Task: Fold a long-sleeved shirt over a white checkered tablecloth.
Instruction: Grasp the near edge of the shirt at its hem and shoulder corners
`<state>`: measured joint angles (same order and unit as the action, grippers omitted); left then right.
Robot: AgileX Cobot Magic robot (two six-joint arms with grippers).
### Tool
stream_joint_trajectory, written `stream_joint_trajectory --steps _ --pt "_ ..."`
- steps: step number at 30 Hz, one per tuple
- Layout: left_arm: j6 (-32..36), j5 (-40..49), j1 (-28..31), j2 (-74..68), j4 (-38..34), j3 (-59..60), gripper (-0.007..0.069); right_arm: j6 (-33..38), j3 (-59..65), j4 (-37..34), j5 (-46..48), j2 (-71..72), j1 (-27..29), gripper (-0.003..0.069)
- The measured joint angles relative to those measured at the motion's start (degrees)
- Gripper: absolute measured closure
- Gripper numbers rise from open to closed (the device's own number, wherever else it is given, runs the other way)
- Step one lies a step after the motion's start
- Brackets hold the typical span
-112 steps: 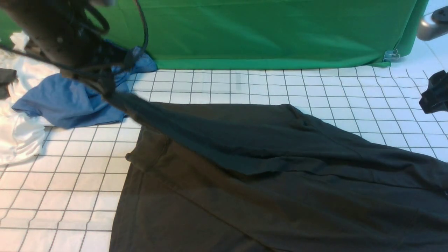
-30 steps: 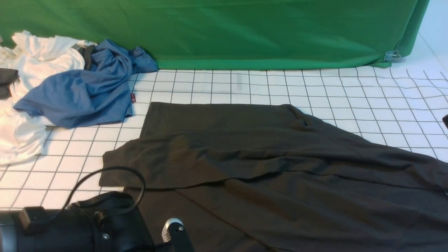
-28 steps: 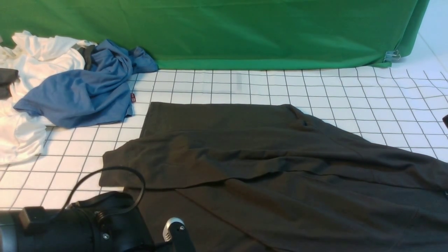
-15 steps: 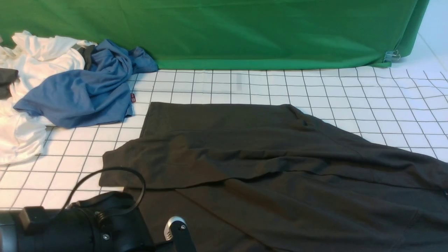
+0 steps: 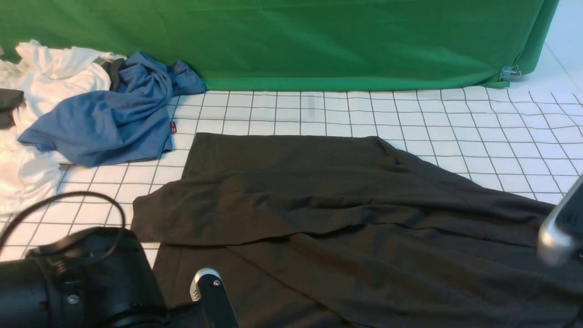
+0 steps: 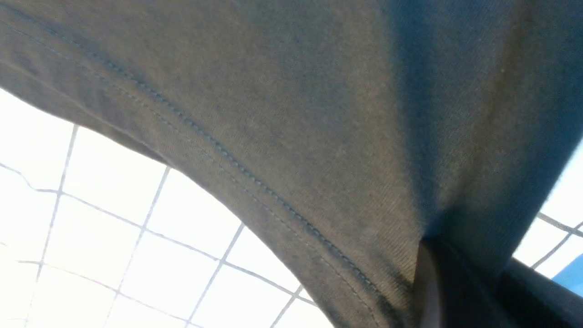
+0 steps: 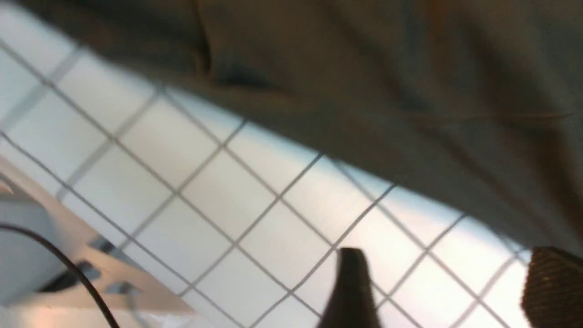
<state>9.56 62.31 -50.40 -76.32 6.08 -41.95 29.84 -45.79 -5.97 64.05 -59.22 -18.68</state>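
Observation:
My right gripper will grab the black long-sleeved shirt by its shoulder (image 7: 382, 169) to fold it over.
The long-sleeved shirt (image 5: 346, 218) is black and lies spread over the white checkered tablecloth (image 5: 291, 109), one sleeve folded across its body. My left arm (image 5: 77, 282) is at the near left corner of the shirt. In the left wrist view my left gripper (image 6: 430, 259) is shut on the shirt (image 6: 296, 91) near its stitched hem, with fabric draped over the fingers and the tablecloth (image 6: 136, 228) below. My right arm (image 5: 562, 223) shows at the right edge. My right gripper (image 7: 451, 291) is open over the tablecloth (image 7: 205, 191), beside the shirt's edge (image 7: 387, 68), holding nothing.
A crumpled blue shirt (image 5: 104, 123) and white garments (image 5: 41, 77) are piled at the far left. A green backdrop cloth (image 5: 319, 41) hangs along the back, clipped at its right end (image 5: 509, 72). The right wrist view shows the table's edge and a black cable (image 7: 68, 269).
My left gripper is still shut on the shirt, and the left arm has moved lower and nearer. My right arm has moved lower and nearer at the right edge, and its jaws have opened wider.

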Motion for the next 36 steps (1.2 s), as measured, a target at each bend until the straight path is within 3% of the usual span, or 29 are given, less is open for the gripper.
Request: stream_joint_trajectory --steps 4,14,24,28,30,31,32,33,36 --pt "1.1 -0.4 0.0 0.2 0.0 0.1 0.0655 4.7 5.8 0.6 -8.6 -0.3 -1.6 0.0079" --pt "1.5 -5.0 0.0 0.2 -1.5 1.2 0.0655 7.1 11.5 4.4 -23.4 -11.6 -3.7 0.0078" --pt "1.6 -5.5 0.0 0.2 -1.5 1.2 0.0655 7.5 11.7 4.9 -29.1 -21.9 -3.9 0.0088" --pt "1.6 -5.5 0.0 0.2 -1.5 1.2 0.0655 7.5 11.7 5.2 -30.9 -24.0 -4.0 0.0189" --pt "1.6 -5.5 0.0 0.2 -1.5 1.2 0.0655 7.5 11.5 4.7 -30.3 -25.0 -4.0 0.0351" --pt "1.6 -5.5 0.0 0.2 -1.5 1.2 0.0655 7.4 11.5 4.6 -30.2 -25.1 -4.0 0.0351" --pt "1.6 -5.5 0.0 0.2 -1.5 1.2 0.0655 7.2 11.4 4.5 -30.0 -25.2 -4.1 0.0475" --pt "1.4 -5.3 0.0 0.3 -1.4 1.2 0.0655 6.8 11.4 4.6 -30.0 -25.1 -4.1 0.0544" --pt "-0.7 -3.6 0.0 0.7 0.0 1.2 0.0655 4.8 11.0 5.1 -27.9 -23.0 -4.3 0.0622"
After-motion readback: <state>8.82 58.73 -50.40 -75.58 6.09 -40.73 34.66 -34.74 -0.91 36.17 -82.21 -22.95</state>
